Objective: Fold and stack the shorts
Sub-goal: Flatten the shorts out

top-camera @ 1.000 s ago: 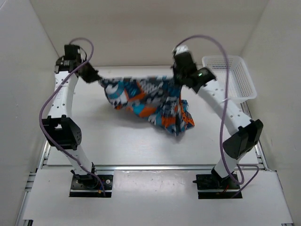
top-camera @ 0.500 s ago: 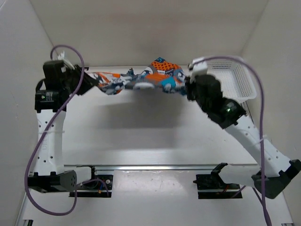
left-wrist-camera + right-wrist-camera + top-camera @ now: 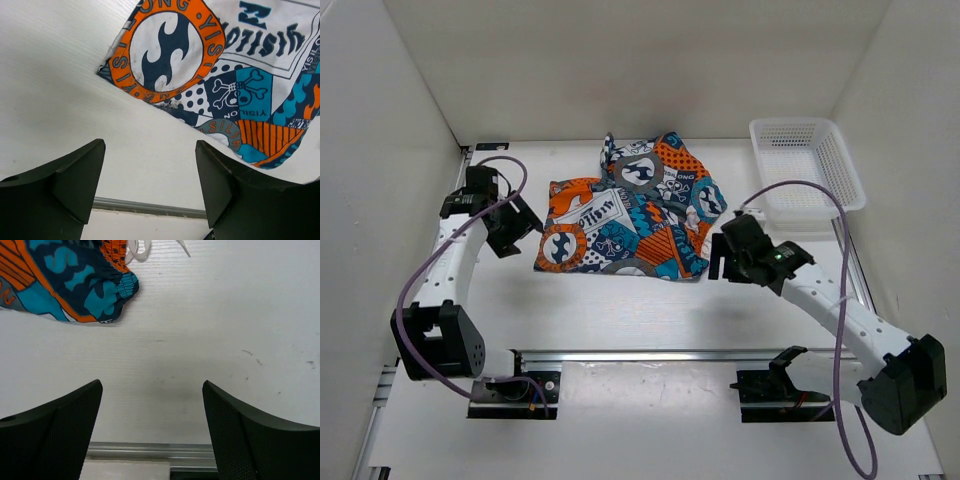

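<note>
Next, my right gripper grabs the shorts' turquoise and navy waistband corner (image 3: pixel 697 267) (image 3: pixel 116 304) near the drawstring, to spread the shorts out for folding.
The shorts (image 3: pixel 630 215), a patchwork print of orange, turquoise, navy and white, lie spread on the table at the middle back. Their near-left corner with an orange ring motif shows as the shorts (image 3: pixel 210 70) in the left wrist view; a turquoise and navy waistband corner of the shorts (image 3: pixel 75 285) and a white drawstring show in the right wrist view. My left gripper (image 3: pixel 512 232) hangs open just left of the fabric, holding nothing. To the right of the fabric's near-right corner, my right gripper (image 3: pixel 718 258) is open and empty too. Both gripper (image 3: pixel 150 170) and gripper (image 3: pixel 152 410) have only bare table between their fingers.
A white mesh basket (image 3: pixel 807 165) stands at the back right. A metal rail (image 3: pixel 650 355) runs along the table's near edge, with the arm bases on its near side. White walls close in the left, right and back sides.
Both grippers have let go of the shorts, which were held stretched in the air and now lie on the table. Both arms have drawn down and toward the near side.
</note>
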Tool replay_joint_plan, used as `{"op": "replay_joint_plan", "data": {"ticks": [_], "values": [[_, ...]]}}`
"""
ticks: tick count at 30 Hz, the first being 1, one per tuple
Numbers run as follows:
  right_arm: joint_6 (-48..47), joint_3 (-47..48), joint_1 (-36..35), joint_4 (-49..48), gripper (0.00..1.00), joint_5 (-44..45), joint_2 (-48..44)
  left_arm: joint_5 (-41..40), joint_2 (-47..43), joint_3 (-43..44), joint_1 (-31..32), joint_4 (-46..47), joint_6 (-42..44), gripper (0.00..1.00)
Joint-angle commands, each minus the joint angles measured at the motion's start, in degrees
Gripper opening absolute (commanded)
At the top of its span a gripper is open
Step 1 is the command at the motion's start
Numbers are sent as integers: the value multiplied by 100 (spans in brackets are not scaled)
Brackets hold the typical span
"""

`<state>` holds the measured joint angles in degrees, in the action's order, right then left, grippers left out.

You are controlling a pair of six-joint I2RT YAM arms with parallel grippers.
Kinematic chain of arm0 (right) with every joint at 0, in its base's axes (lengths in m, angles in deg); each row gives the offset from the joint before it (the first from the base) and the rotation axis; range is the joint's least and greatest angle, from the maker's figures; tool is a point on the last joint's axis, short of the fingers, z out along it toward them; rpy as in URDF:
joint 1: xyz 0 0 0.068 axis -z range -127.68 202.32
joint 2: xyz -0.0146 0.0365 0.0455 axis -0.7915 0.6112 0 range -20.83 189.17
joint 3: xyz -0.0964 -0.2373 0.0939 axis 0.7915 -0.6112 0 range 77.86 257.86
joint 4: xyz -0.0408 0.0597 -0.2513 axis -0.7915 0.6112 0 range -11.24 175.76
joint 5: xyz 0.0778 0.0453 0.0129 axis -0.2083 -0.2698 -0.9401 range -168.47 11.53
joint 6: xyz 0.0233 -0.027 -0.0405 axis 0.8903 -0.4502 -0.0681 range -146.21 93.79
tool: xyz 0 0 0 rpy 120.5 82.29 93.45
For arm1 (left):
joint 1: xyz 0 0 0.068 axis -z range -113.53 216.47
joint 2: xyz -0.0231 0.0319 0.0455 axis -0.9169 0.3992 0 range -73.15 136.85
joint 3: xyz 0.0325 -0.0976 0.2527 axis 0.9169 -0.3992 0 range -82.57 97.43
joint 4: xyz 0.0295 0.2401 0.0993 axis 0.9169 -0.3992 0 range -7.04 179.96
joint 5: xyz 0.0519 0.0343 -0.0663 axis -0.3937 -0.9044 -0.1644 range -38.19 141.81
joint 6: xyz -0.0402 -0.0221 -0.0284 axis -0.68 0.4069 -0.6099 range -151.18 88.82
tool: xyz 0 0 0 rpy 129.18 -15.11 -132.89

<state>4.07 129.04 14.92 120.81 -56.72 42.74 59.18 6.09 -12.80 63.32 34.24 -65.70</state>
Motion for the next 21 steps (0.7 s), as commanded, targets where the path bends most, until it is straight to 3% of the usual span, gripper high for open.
{"op": "replay_joint_plan", "data": {"ticks": [1,3,8,15,21], "values": [[890,-98,619,-265,85,-1284,-379,-360,-278,-165,-18,-17,-212,84],[1110,-581,1059,-878,85,-2415,-512,-360,-278,-515,-18,140,-291,89],[1638,-1162,1640,-1883,84,-3527,-171,218,476,-930,-18,737,-345,96],[1762,-873,1834,-2700,84,-3854,1007,299,1760,-545,-18,905,-55,98],[1990,-856,2150,-3440,75,-4224,1834,361,2366,-334,-18,1072,-186,96]]}}
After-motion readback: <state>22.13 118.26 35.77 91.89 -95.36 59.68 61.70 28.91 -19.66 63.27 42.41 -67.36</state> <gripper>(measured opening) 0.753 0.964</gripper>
